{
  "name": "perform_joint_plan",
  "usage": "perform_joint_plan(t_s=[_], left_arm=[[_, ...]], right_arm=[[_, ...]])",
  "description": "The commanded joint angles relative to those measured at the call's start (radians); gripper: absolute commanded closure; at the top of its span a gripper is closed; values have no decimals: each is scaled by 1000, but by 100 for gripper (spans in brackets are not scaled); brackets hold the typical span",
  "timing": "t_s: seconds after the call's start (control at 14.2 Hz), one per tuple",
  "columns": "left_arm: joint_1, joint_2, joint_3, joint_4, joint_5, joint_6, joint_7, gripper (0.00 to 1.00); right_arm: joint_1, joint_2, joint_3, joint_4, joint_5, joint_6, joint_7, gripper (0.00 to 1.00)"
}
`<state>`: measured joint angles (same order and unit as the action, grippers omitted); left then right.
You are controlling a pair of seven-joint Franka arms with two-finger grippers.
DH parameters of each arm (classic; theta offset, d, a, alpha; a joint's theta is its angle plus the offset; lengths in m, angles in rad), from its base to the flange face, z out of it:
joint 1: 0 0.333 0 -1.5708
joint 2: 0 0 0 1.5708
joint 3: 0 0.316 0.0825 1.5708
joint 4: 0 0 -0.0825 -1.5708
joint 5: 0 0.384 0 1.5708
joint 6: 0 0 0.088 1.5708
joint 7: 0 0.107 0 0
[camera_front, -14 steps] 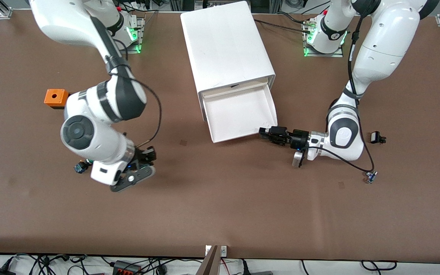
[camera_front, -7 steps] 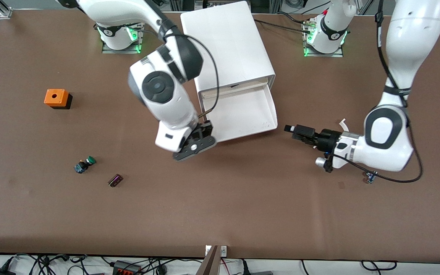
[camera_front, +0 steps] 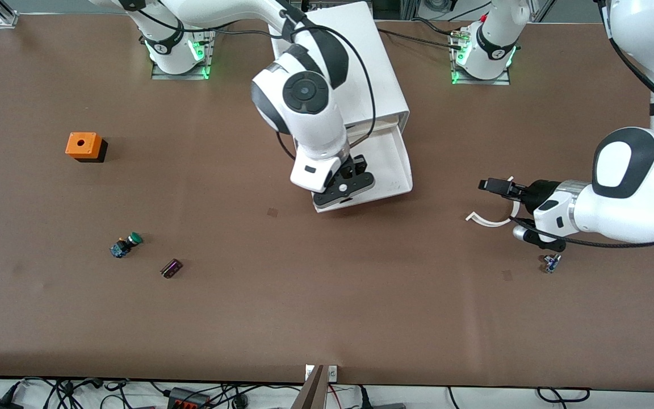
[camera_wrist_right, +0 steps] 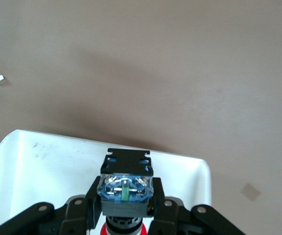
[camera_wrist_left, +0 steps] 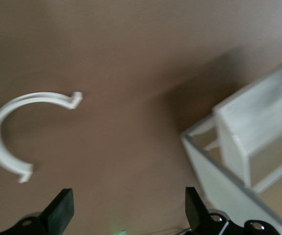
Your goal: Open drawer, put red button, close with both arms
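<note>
The button is high above the bottom of the drawer in the right wrist view. My right gripper should keep holding the red button (camera_wrist_right: 125, 188) until I bring it down.
The white drawer (camera_front: 390, 165) stands pulled out of the white cabinet (camera_front: 332, 57) toward the front camera. My right gripper (camera_front: 343, 186) is over the drawer's front edge, shut on the red button (camera_wrist_right: 125, 188). The right wrist view shows the button's blue and black body between the fingers (camera_wrist_right: 79, 208), its red cap (camera_wrist_right: 123, 229) below, and the drawer's rim (camera_wrist_right: 43, 139). My left gripper (camera_front: 491, 186) is open and empty, high over the table toward the left arm's end, apart from the drawer. Its fingers (camera_wrist_left: 57, 211) are wide apart in the left wrist view.
A white curved strip (camera_front: 489, 220) lies by the left gripper and shows in the left wrist view (camera_wrist_left: 4, 127). A small blue part (camera_front: 551, 262) lies nearer the camera. An orange box (camera_front: 83, 145), a green-capped button (camera_front: 126, 245) and a small dark piece (camera_front: 171, 268) lie toward the right arm's end.
My right arm has swung from beside the green-capped button to over the open drawer, carrying the red button. My left gripper has drawn back from the drawer's front corner toward the left arm's end.
</note>
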<state>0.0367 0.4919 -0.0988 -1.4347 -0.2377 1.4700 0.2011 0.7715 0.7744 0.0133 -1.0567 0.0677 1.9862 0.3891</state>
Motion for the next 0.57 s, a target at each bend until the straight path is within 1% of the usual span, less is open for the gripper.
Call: perform_joint_plan(t_s=[0.0, 0.07, 0.14, 0.28, 0.35, 0.49], left_arm=[[-21, 5, -5, 26, 272, -2, -13, 0], [-29, 22, -2, 49, 337, 19, -16, 0], [-26, 55, 2, 86, 363, 33, -20, 0], [-8, 126, 7, 173, 359, 84, -11, 0], [-6, 141, 8, 186, 357, 107, -9, 0], [-12, 149, 8, 186, 359, 153, -23, 0]], right_arm=[[9, 40, -3, 29, 7, -4, 25, 100], [9, 42, -3, 21, 7, -6, 24, 100], [18, 51, -3, 20, 7, -3, 25, 100], [31, 63, -3, 20, 7, -1, 25, 100], [31, 69, -3, 20, 9, -4, 27, 100], [32, 68, -4, 18, 59, -9, 39, 100]])
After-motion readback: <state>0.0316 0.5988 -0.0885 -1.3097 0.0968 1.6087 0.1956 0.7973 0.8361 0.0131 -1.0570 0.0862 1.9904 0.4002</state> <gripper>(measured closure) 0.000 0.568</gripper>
